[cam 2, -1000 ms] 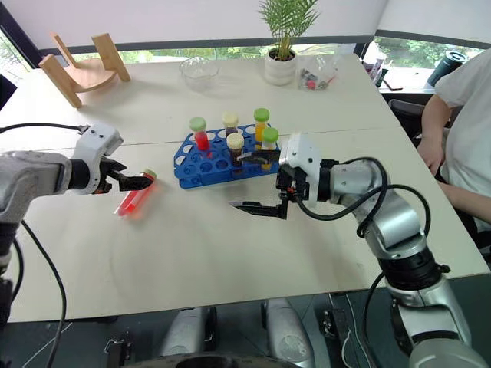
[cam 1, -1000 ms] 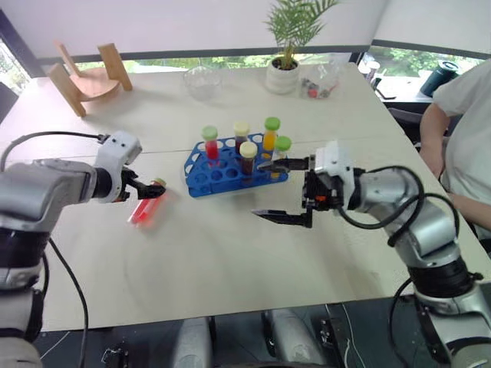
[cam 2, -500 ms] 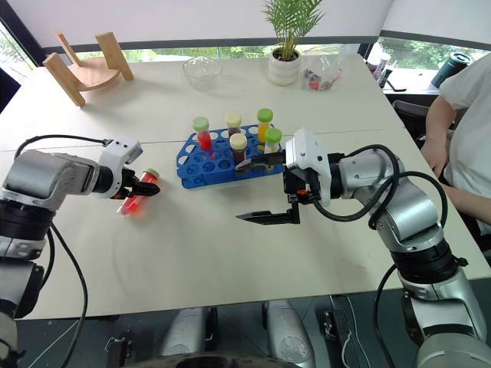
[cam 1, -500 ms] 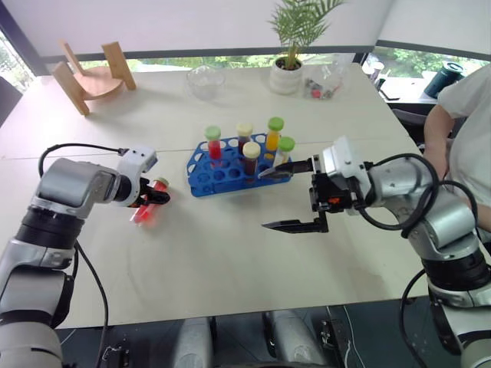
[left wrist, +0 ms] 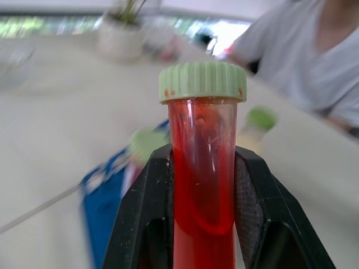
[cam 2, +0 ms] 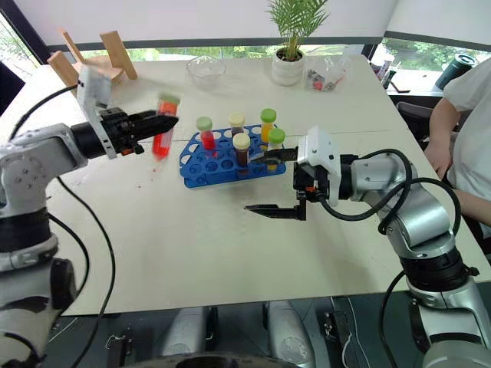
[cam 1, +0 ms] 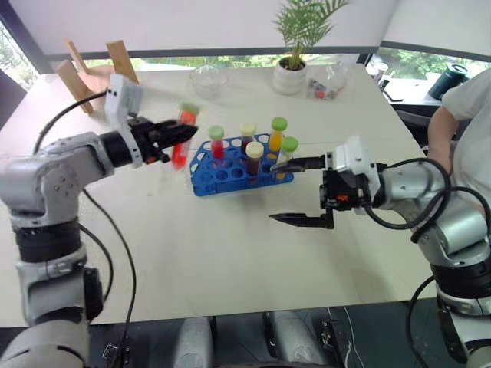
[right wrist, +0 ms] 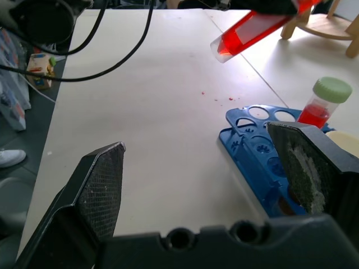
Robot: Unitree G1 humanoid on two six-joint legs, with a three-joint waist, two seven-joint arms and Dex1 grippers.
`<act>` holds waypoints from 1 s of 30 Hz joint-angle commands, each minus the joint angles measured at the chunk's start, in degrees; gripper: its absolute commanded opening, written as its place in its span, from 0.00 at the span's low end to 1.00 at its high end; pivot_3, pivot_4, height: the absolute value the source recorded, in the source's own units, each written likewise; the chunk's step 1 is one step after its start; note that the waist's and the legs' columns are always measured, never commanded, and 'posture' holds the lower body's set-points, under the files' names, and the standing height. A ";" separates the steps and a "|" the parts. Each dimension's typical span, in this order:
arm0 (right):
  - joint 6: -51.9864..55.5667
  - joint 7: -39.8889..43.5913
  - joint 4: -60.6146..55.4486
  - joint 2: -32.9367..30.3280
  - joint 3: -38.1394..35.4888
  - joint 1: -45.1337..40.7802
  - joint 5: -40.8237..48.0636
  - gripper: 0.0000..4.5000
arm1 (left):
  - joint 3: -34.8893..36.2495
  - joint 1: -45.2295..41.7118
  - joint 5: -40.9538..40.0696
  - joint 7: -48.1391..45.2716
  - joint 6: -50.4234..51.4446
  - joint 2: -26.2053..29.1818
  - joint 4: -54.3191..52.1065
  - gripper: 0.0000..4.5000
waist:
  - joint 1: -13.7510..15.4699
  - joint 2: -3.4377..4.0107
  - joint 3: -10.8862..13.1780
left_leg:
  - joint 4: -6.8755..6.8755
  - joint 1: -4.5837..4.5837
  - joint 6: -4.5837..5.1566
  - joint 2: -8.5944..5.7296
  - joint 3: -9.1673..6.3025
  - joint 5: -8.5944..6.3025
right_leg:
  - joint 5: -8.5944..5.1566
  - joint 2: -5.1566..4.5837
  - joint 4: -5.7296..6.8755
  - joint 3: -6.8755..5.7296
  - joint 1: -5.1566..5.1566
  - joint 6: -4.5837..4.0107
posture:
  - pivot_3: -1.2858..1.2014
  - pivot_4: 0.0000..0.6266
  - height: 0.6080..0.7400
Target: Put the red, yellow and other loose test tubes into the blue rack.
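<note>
The lower end of the red test tube hangs short of the blue rack's holes and would miss, so my left gripper should lower it about 12 cm and move it about 6 cm across toward them before opening.
My left gripper is shut on a red test tube with a pale green cap. It holds the tube in the air, roughly upright, just left of the blue rack. In the left wrist view the red tube sits between both black fingers. Several capped tubes stand in the rack: red, dark brown, orange and yellow. Right of the rack, my right gripper hangs wide open and empty above the table, pointing left.
A wooden stand, a glass bowl, a potted plant and a clear bag of small items line the far side of the table. A person in a white shirt sits at the right edge.
My left gripper closed on the red tube lying on the table and lifted it up and right toward the rack. The right gripper stayed in place, open.
</note>
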 commanded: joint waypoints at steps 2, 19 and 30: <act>-0.64 -2.01 -1.50 0.71 -1.19 -0.70 -0.27 1.00 | -3.82 6.18 6.85 -0.52 -22.40 -7.41 -1.36 0.18 | -0.14 -0.01 0.01 | 0.02 0.06 -0.03 0.00 0.01 0.02 | 0.02 0.00 -0.02 0.02 0.07 0.02 | 0.52 0.24 1.00; 0.86 -6.71 -4.23 1.19 -1.37 0.44 -0.32 1.00 | -10.72 9.10 19.46 -5.77 -66.91 -19.86 30.75 0.18 | -0.03 -0.03 -0.01 | 0.03 0.07 -0.04 -0.05 -0.04 0.02 | 0.07 0.04 -0.12 0.03 0.19 0.09 | 0.52 0.24 1.00; 1.39 -8.38 -5.76 1.14 -1.54 1.29 0.02 1.00 | -11.02 6.66 20.17 -7.28 -74.26 -21.15 40.19 0.18 | 0.06 -0.03 -0.01 | 0.05 0.10 -0.04 -0.06 -0.07 0.02 | 0.07 0.04 -0.13 0.00 0.25 0.10 | 0.52 0.24 1.00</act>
